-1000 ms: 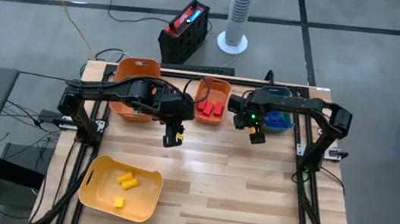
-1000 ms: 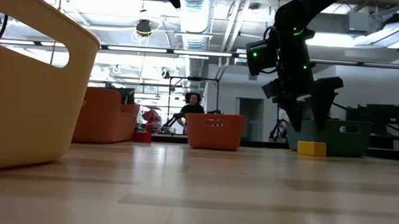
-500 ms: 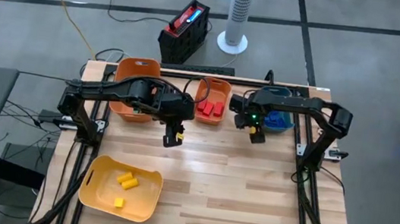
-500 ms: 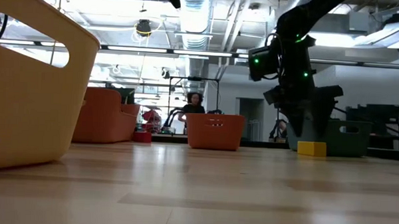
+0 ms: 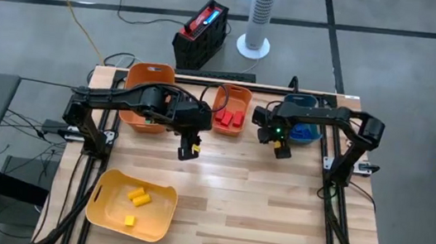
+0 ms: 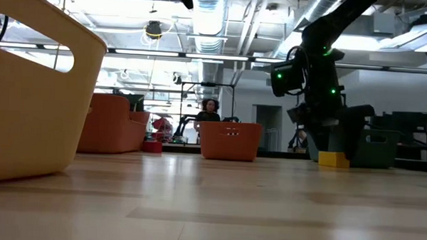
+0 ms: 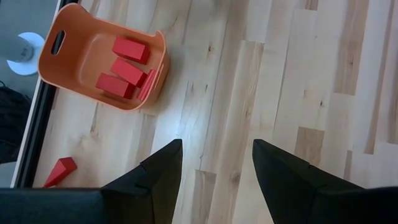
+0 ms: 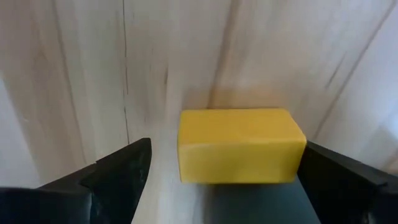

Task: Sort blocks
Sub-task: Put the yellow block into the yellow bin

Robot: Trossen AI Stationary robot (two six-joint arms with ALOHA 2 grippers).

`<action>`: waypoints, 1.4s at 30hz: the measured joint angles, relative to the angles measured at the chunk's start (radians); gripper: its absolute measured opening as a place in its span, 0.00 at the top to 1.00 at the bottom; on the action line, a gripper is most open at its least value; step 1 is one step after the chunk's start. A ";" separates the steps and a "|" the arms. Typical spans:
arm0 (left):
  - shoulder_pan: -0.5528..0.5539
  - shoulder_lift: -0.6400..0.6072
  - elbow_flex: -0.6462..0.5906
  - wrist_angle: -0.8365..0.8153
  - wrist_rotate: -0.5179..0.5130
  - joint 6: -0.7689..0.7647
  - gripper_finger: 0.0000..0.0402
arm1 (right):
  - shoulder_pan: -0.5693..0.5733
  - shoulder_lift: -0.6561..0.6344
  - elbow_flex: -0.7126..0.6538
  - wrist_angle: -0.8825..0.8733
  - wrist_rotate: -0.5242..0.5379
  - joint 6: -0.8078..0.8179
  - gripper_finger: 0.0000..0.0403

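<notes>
Next, my right gripper takes hold of the yellow block by its two short ends to sort it toward the yellow bin (image 5: pixel 131 203).
A yellow block (image 8: pixel 239 146) lies flat on the wooden table (image 5: pixel 273 212) in front of the teal bin (image 5: pixel 305 126); it also shows in the low view (image 6: pixel 333 159). My right gripper (image 8: pixel 227 152) is open, low over the table (image 5: pixel 279 150), with one finger on each side of the block; I see no touch. My left gripper (image 7: pixel 217 149) is open and empty above the table's middle (image 5: pixel 190 148). Red blocks (image 7: pixel 127 68) lie in the small orange bin (image 5: pixel 232 111). One red block (image 7: pixel 59 171) lies on the table beside it.
A larger orange bin (image 5: pixel 146 96) stands at the far left. A yellow bin (image 5: pixel 131 205) with three yellow blocks stands near the front left. The teal bin holds blue blocks. Bare wood lies across the table's middle and right front.
My right gripper has gone down toward the yellow block, and its fingers now stand on either side of it near the table top. The block has stayed where it was.
</notes>
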 joint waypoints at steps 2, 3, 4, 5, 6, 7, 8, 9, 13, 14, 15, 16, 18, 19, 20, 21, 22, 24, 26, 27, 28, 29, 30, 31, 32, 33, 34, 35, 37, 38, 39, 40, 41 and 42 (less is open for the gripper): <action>0.000 0.000 0.000 0.000 0.000 0.000 0.53 | 0.000 0.000 -0.012 0.015 0.000 0.000 0.02; 0.000 0.000 0.000 0.000 0.000 -0.001 0.53 | 0.000 0.000 -0.018 0.020 0.000 -0.001 0.04; 0.000 0.000 0.000 0.000 0.000 0.000 0.53 | 0.000 0.000 -0.023 0.021 0.000 -0.003 0.05; 0.000 0.000 0.000 -0.001 0.000 -0.001 0.53 | 0.000 0.000 -0.027 0.022 0.000 -0.003 0.07; 0.000 0.000 0.000 -0.001 0.000 -0.001 0.53 | 0.001 0.000 -0.029 0.022 0.000 -0.003 0.10; 0.000 0.000 0.000 0.000 0.000 0.000 0.53 | 0.001 0.000 -0.032 0.024 0.000 -0.003 0.12; 0.000 0.000 0.000 -0.001 0.000 -0.001 0.53 | 0.001 0.000 -0.032 0.024 0.000 -0.004 0.15; 0.000 0.000 0.000 -0.001 0.000 -0.001 0.53 | 0.002 0.000 -0.032 0.025 0.000 -0.007 0.19; 0.002 0.000 0.000 -0.001 0.000 0.002 0.53 | 0.016 -0.001 -0.031 0.032 0.002 -0.007 0.31; 0.002 0.000 0.000 -0.001 0.000 0.003 0.53 | 0.024 -0.001 -0.027 0.030 0.003 -0.006 0.33; 0.002 0.000 0.000 -0.001 0.000 0.007 0.53 | 0.035 -0.001 -0.019 0.026 0.003 -0.003 0.35; 0.002 0.000 0.000 -0.001 0.000 0.012 0.53 | 0.046 0.000 -0.007 0.020 0.003 0.003 0.36; -0.006 0.000 0.000 -0.009 -0.002 0.032 0.53 | 0.071 -0.003 0.033 0.004 -0.007 0.031 0.36; -0.016 0.000 0.000 -0.026 -0.013 0.044 0.53 | 0.082 -0.008 0.059 -0.005 -0.028 0.057 0.36; -0.030 0.000 0.000 -0.052 -0.034 0.053 0.53 | 0.089 -0.017 0.083 -0.010 -0.063 0.085 0.36; -0.049 0.000 0.000 -0.081 -0.069 0.063 0.53 | 0.095 -0.028 0.109 -0.010 -0.103 0.113 0.36; -0.071 0.000 -0.001 -0.107 -0.115 0.072 0.53 | 0.100 -0.042 0.135 -0.006 -0.139 0.139 0.36; -0.111 -0.007 -0.016 -0.130 -0.212 0.089 0.54 | 0.105 -0.076 0.179 0.014 -0.197 0.204 0.36; -0.141 -0.041 -0.077 -0.110 -0.286 0.093 0.54 | 0.102 -0.119 0.209 0.055 -0.267 0.293 0.36; -0.150 -0.063 -0.114 -0.089 -0.310 0.092 0.55 | 0.097 -0.149 0.217 0.090 -0.313 0.348 0.36; -0.154 -0.090 -0.157 -0.062 -0.320 0.092 0.55 | 0.094 -0.177 0.221 0.132 -0.364 0.404 0.36; -0.156 -0.121 -0.203 -0.031 -0.323 0.092 0.55 | 0.090 -0.206 0.221 0.175 -0.415 0.464 0.36; -0.156 -0.149 -0.248 0.004 -0.324 0.092 0.55 | 0.090 -0.234 0.221 0.218 -0.453 0.528 0.36; -0.156 -0.177 -0.293 0.044 -0.326 0.091 0.55 | 0.090 -0.257 0.221 0.267 -0.478 0.597 0.36; -0.156 -0.207 -0.336 0.095 -0.327 0.092 0.55 | 0.093 -0.278 0.221 0.319 -0.491 0.665 0.36; -0.156 -0.233 -0.375 0.148 -0.328 0.093 0.55 | 0.101 -0.294 0.221 0.371 -0.495 0.726 0.36; -0.155 -0.261 -0.412 0.202 -0.328 0.097 0.55 | 0.110 -0.306 0.221 0.422 -0.496 0.784 0.36; -0.156 -0.287 -0.444 0.262 -0.328 0.103 0.55 | 0.120 -0.319 0.221 0.477 -0.496 0.835 0.36; -0.156 -0.332 -0.493 0.380 -0.334 0.132 0.55 | 0.149 -0.332 0.221 0.585 -0.498 0.912 0.36; -0.156 -0.349 -0.510 0.427 -0.343 0.155 0.55 | 0.165 -0.334 0.221 0.638 -0.498 0.946 0.36; -0.156 -0.358 -0.517 0.461 -0.360 0.180 0.56 | 0.181 -0.335 0.222 0.683 -0.498 0.976 0.36; -0.156 -0.365 -0.520 0.493 -0.377 0.208 0.56 | 0.195 -0.333 0.222 0.723 -0.498 1.008 0.36; -0.156 -0.369 -0.520 0.520 -0.394 0.235 0.56 | 0.208 -0.329 0.222 0.757 -0.494 1.046 0.36; -0.155 -0.373 -0.520 0.539 -0.407 0.262 0.55 | 0.220 -0.328 0.222 0.794 -0.481 1.084 0.36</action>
